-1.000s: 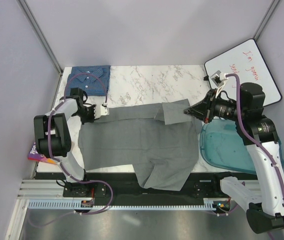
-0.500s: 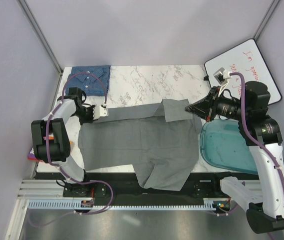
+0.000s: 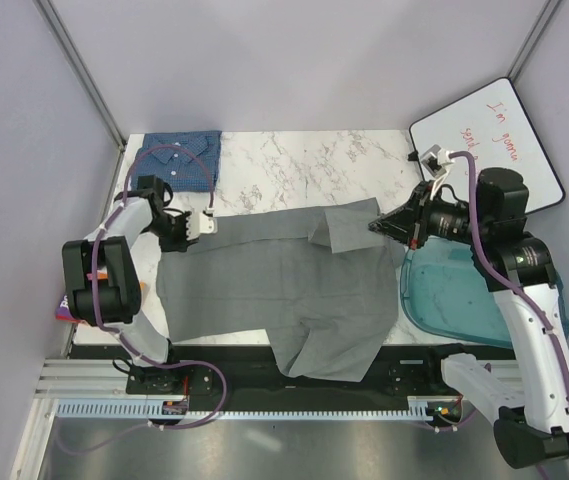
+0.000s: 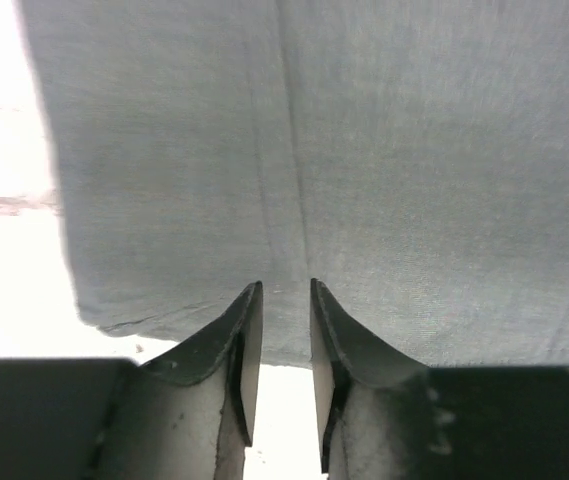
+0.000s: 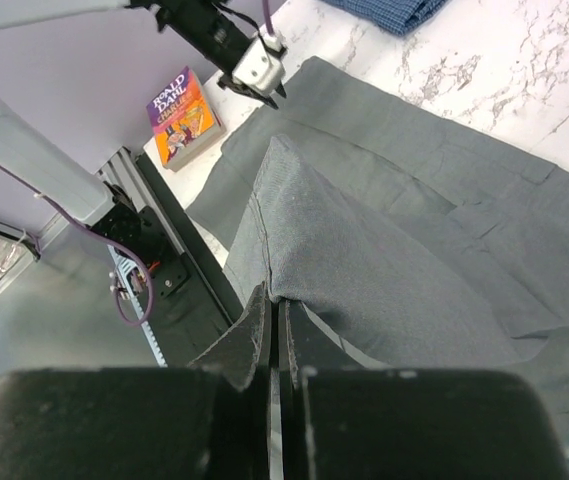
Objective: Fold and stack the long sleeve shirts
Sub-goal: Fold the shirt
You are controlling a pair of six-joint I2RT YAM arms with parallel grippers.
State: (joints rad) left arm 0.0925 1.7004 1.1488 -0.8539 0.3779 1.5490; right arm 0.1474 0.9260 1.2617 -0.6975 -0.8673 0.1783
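Observation:
The left gripper grabs the grey shirt's held-up sleeve by the loose edge at its end (image 3: 175, 249) (image 4: 285, 338) next, to fold the sleeve across the shirt's body.
A plain grey long sleeve shirt (image 3: 284, 290) lies spread across the middle of the marble table (image 3: 294, 160). My left gripper (image 3: 207, 224) is at the end of its left sleeve. In the left wrist view its jaws (image 4: 286, 290) stand slightly apart, and the edge of the grey cloth (image 4: 364, 150) lies loose between the tips. My right gripper (image 3: 374, 226) is shut on a fold of the right sleeve (image 5: 414, 250) and holds it a little above the shirt's body. A blue checked shirt (image 3: 179, 160) lies folded at the far left corner.
A teal tray (image 3: 454, 290) sits at the right edge under my right arm. A whiteboard (image 3: 494, 130) leans at the far right. A colourful paperback book (image 3: 69, 305) lies at the left edge. The shirt's hem hangs over the near edge.
My left gripper's jaws have parted and let go of the sleeve end. My right gripper has shifted slightly with the fold still pinched.

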